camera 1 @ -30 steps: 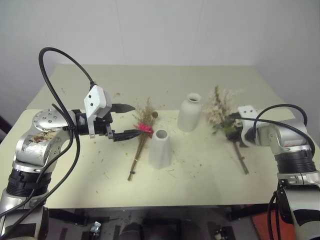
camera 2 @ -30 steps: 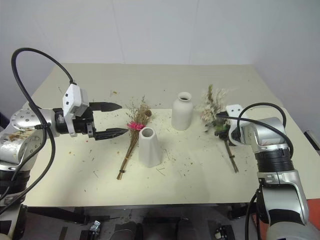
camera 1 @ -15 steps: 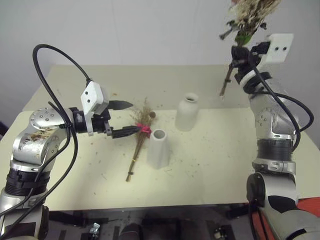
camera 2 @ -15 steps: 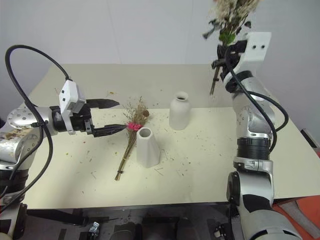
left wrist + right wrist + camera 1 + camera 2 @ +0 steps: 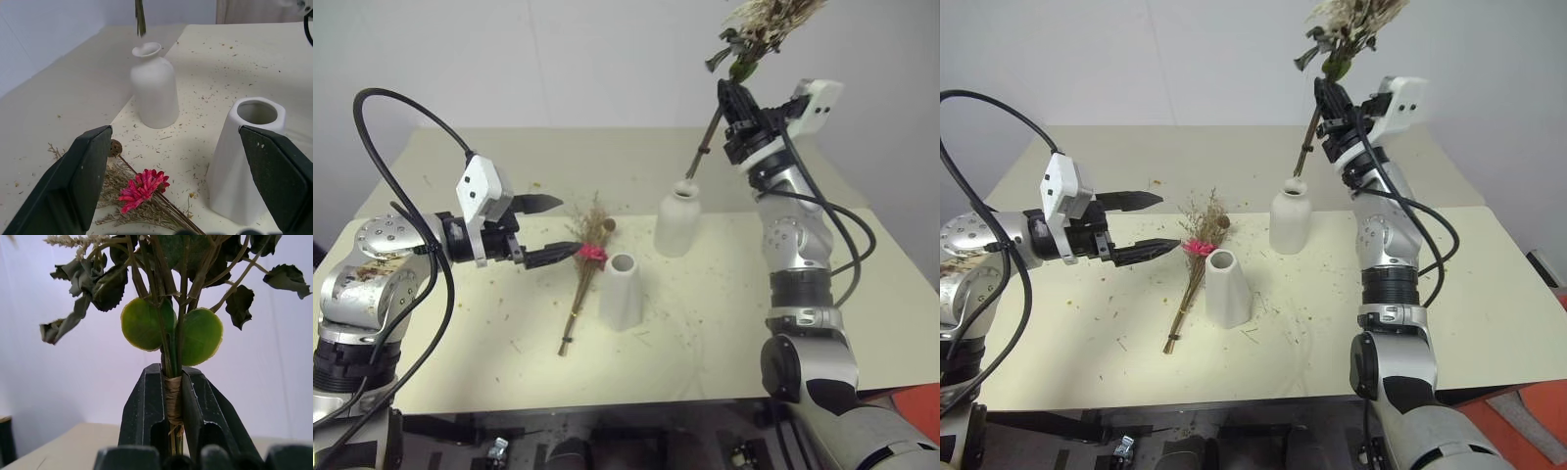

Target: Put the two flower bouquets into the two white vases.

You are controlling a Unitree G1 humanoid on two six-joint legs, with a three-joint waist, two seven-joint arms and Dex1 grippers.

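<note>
The pink bouquet's thin petals and dry grass sprays spread open above its stems, so my left gripper will grab the stems next.
My right gripper [image 5: 736, 110] is shut on the stems of the cream-white bouquet [image 5: 759, 24], held upright high above the table. Its stem tip [image 5: 691, 172] hangs just over the mouth of the rounded bottle vase [image 5: 676, 222]. The wrist view shows the fingers [image 5: 142, 411] clamped on the tied stem [image 5: 172, 401] below green leaves. The slim tan bouquet with one pink daisy [image 5: 587, 257] lies flat on the table beside the cone vase [image 5: 622, 291]. My left gripper [image 5: 546, 231] is open, hovering just left of the pink flower head [image 5: 143, 188].
The cream table [image 5: 724, 323] is strewn with dried plant crumbs. A pale wall stands behind it. Black cables loop from both arms. The table's front and right parts carry nothing else.
My right arm lifted the cream-white bouquet off the table and swung it left, bringing the stem tip over the bottle vase. The left gripper stayed put.
</note>
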